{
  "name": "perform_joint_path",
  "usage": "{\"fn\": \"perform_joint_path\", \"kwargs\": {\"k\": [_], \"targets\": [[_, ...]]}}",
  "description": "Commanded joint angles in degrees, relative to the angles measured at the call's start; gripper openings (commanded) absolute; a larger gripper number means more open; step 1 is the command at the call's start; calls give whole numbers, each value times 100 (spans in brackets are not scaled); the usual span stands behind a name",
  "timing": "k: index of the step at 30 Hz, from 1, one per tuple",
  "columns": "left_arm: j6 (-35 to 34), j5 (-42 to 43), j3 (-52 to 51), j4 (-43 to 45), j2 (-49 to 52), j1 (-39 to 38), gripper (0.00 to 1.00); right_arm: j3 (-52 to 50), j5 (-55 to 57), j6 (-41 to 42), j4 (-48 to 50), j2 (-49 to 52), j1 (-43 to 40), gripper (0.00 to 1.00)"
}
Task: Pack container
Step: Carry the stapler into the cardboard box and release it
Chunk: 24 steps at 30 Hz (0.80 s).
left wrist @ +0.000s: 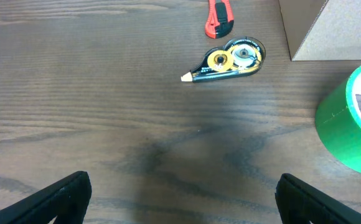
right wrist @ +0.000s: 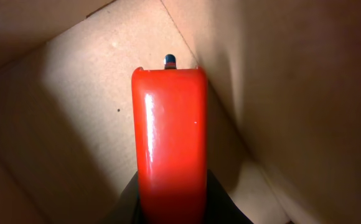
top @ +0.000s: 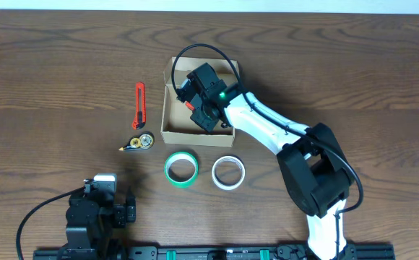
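The glossy red object is inside the container [top: 172,123], above the container's bottom beside one of its sides, so it is now time for my right gripper to release it.
The container [top: 172,123], a tan cardboard box with its flap lid folded back, stands open at the table's middle. My right gripper [top: 199,115] reaches down into it, shut on a glossy red object [right wrist: 169,137] with a small blue tip. In the right wrist view the object points at the box floor [right wrist: 75,93], close to a side wall. My left gripper [left wrist: 183,190] hovers low over bare wood near the front left, open with nothing between its fingers. The box corner [left wrist: 311,28] shows in the left wrist view at the upper right.
A red utility knife [top: 139,105] lies left of the box, with a correction tape dispenser [top: 139,141] below it. A green tape roll [top: 181,167] and a white tape roll [top: 229,172] lie in front of the box. The dispenser [left wrist: 230,60] and green roll [left wrist: 351,124] lie ahead of my left gripper.
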Motion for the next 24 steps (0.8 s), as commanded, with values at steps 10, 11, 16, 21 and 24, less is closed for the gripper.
{"fn": "perform_joint_path", "kwargs": {"k": [10,11,16,21,24], "targets": [[103,-55,-59,-236,-33,22,95,146,7,-105,258,107,48,43],[103,-55,-59,-236,-33,22,95,146,7,-107,262,107,48,48],[103,-55,-59,-236,-33,22,96,203,2,-103,271,68,48,53],[103,-55,-59,-236,-33,22,95,457,-9,9,114,-223,74,54],[103,-55,-59,-236,-33,22,95,671,-24,28,-127,-487,111,54]]}}
